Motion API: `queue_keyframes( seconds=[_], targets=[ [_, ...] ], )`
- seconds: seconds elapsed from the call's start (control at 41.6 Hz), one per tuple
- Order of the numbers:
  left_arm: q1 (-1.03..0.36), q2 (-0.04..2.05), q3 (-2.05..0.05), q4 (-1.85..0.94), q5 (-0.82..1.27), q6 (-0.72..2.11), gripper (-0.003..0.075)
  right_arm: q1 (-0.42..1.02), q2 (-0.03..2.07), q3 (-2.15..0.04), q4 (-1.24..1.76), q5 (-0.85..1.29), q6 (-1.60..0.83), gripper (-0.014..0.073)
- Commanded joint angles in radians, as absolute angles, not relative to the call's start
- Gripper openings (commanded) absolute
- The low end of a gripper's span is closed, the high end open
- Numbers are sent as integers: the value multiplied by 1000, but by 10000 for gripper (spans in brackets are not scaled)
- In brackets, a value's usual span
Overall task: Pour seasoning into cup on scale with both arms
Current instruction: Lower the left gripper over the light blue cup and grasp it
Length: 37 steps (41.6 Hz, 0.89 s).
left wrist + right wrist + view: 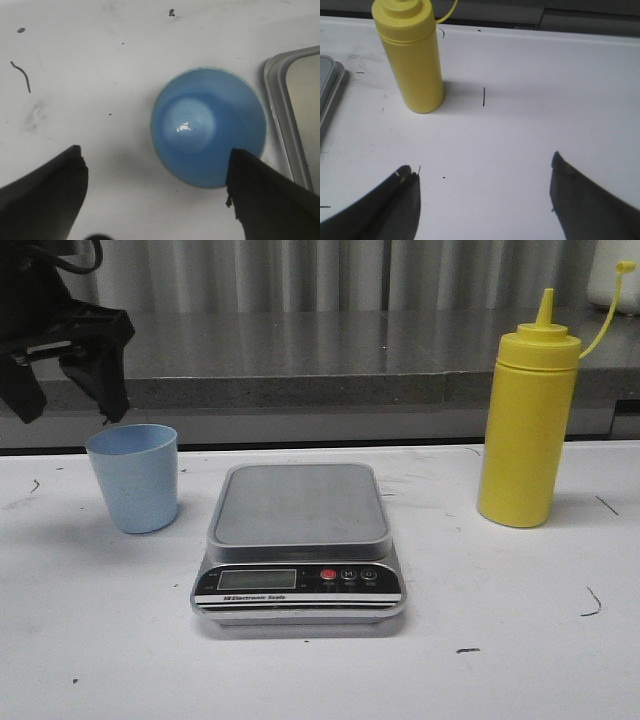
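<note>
My fingers are above the pale blue cup's rim [132, 438], so closing now would miss the cup. My left gripper lowers next, then closes on the cup.
The pale blue cup [134, 477] stands empty on the white table, left of the scale [298, 545], not on it. The scale's grey platform [297, 503] is bare. The yellow seasoning bottle [527, 415] stands upright at the right, its cap strap hanging open. My left gripper [70, 390] hovers open just above and to the left of the cup; in the left wrist view the cup [209, 127] lies below the open left gripper [155, 167]. My right gripper [485, 172] is open and empty over bare table, short of the bottle [412, 56]; it is out of the front view.
A grey stone ledge [320, 370] runs behind the table. The scale's edge shows in the left wrist view [295, 115] and the right wrist view [329, 90]. Small dark marks dot the white table [500, 640].
</note>
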<state>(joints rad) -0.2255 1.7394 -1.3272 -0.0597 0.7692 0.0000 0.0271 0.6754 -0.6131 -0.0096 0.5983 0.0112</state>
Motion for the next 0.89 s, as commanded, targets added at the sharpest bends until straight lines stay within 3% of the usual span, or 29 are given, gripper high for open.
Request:
queue_keyframes(
  seconds=[0.0, 0.313, 0.722, 0.866],
  targets=[
    [-233, 1735, -1380, -58, 730, 0, 554, 26, 678, -645, -18, 537, 0, 561],
    [-233, 1820, -1399, -35, 679, 0, 535, 26, 678, -645, -18, 537, 0, 561],
    [-233, 1836, -1399, -70, 661, -5, 137, 26, 678, -645, -18, 537, 0, 561],
    [-233, 1836, -1399, -70, 659, -5, 37, 26, 678, -645, -18, 537, 0, 561]
  ],
)
